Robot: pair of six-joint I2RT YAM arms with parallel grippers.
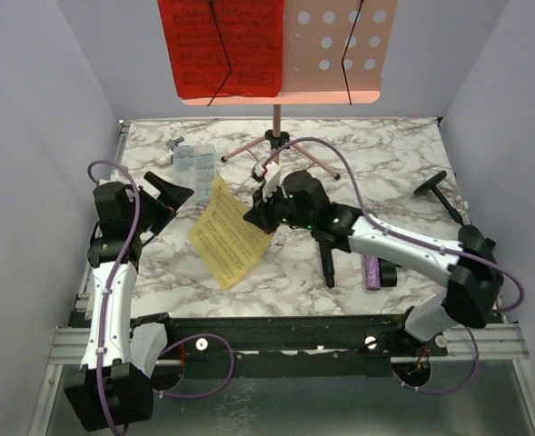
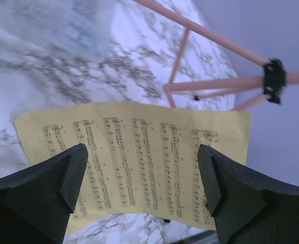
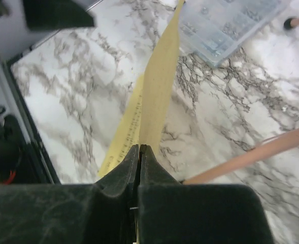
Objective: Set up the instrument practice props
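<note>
I should grab the yellow music sheet by its loose side edge with my left gripper next. That leaves the sheet's back side free to rest on the rack (image 1: 340,50), with the printed side facing me.
The pink music rack (image 1: 340,50) stands at the back on thin tripod legs (image 1: 276,141), with the red sheet (image 1: 220,45) on its left half. My right gripper (image 1: 256,218) is shut on one edge of the yellow music sheet (image 1: 226,234), holding it edge-up above the table. In the right wrist view the jaws (image 3: 139,148) pinch the yellow sheet (image 3: 159,86). My left gripper (image 1: 169,193) is open just left of the sheet. Its wrist view shows the yellow sheet (image 2: 134,152) spread beyond the wide-open left gripper (image 2: 141,175) and the pink tripod legs (image 2: 215,84).
A clear compartment box (image 1: 194,161) sits at the back left, near the sheet's top. A purple glitter microphone (image 1: 373,271) and a long black prop (image 1: 326,259) lie under my right arm. A black round-based holder (image 1: 435,186) lies at the right.
</note>
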